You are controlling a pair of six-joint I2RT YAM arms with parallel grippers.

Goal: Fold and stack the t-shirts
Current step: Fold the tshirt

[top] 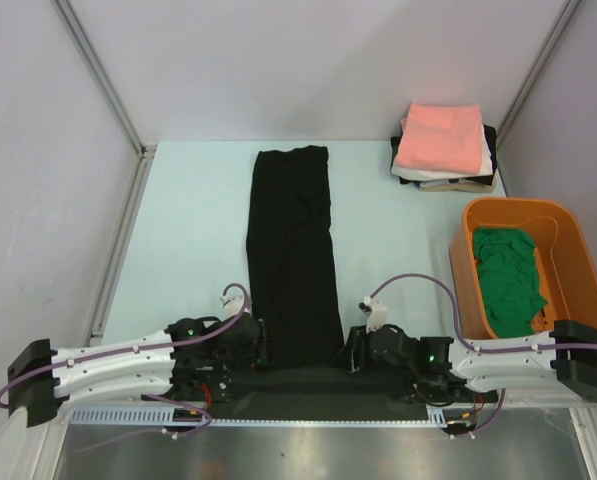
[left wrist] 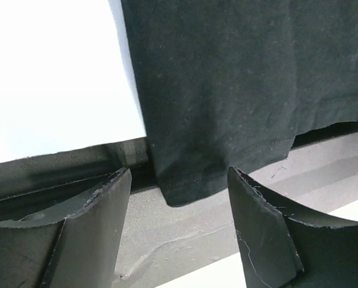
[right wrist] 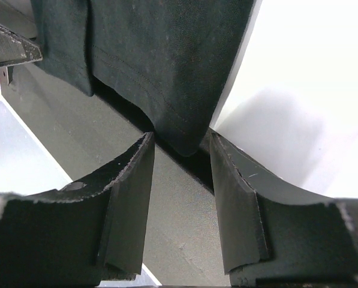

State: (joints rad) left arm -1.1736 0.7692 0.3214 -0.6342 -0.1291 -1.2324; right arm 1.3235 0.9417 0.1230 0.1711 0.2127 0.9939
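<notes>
The left gripper grabs the black t-shirt [top: 292,255] by its near hem corner [top: 267,361] next, opposite my right gripper's corner, to fold the t-shirt evenly.
The black t-shirt [top: 292,255] lies folded into a long narrow strip down the middle of the table, its near end hanging over the front edge. My left gripper [top: 259,345] is open beside the strip's near left corner; in the left wrist view the hem corner [left wrist: 190,180] hangs just beyond the open fingers [left wrist: 101,204]. My right gripper [top: 350,352] is open at the near right corner; the hem tip [right wrist: 184,135] hangs just between the fingertips [right wrist: 137,174], ungripped. A salmon-pink t-shirt [top: 440,138] tops a folded stack at the back right. A green t-shirt [top: 508,280] lies in the tub.
The orange plastic tub [top: 568,225] stands at the right edge beside my right arm. The stack under the pink shirt shows white, black and tan layers [top: 458,182]. A dark strip and metal rail [top: 308,405] run along the table's front edge.
</notes>
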